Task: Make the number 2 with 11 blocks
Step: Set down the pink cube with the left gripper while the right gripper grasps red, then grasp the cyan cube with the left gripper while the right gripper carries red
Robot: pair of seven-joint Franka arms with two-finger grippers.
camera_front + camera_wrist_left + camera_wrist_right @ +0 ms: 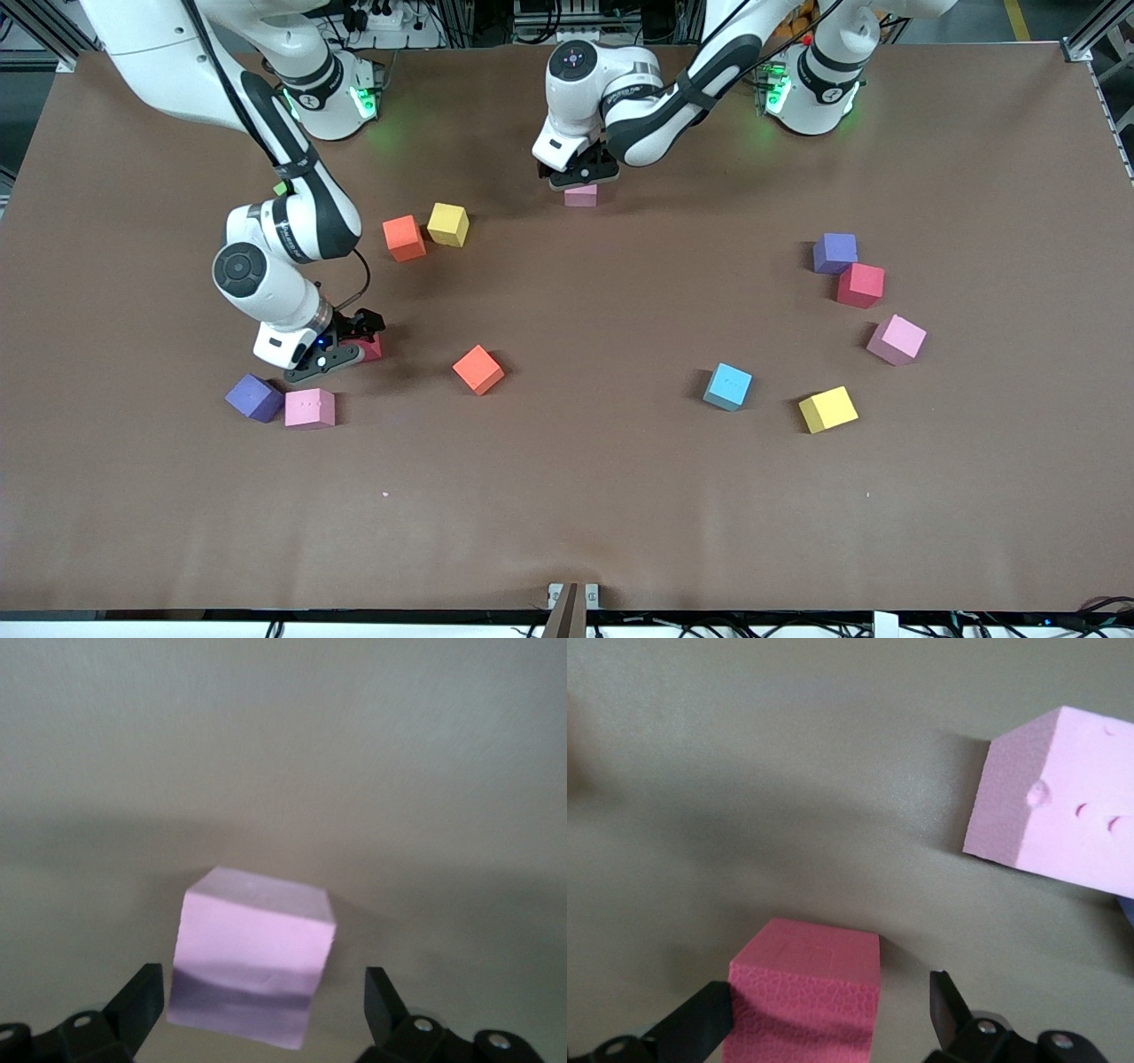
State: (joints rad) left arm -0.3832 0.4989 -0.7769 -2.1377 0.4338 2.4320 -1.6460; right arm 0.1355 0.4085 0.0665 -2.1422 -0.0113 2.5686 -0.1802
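Note:
The red block (370, 347) will go beside the pink cube already set down for the number 2. My right gripper will grab the red block by its opposite sides next.
The blocks lie scattered singly on the brown table; no number 2 shows. My left gripper (580, 182) (263, 992) is open, low around a pink block (581, 197) (257, 939) near the robots' bases, with a gap on each side. My right gripper (354, 350) (828, 1001) is open around a red block (370, 347) (806, 983) toward the right arm's end. One finger sits close against that block. Beside it lie a pink block (310, 408) (1050, 802) and a purple block (254, 397).
An orange block (404, 237) and a yellow block (448, 224) sit together; another orange block (478, 369) lies mid-table. Toward the left arm's end lie blue (728, 386), yellow (828, 409), pink (897, 339), red (860, 285) and purple (835, 253) blocks.

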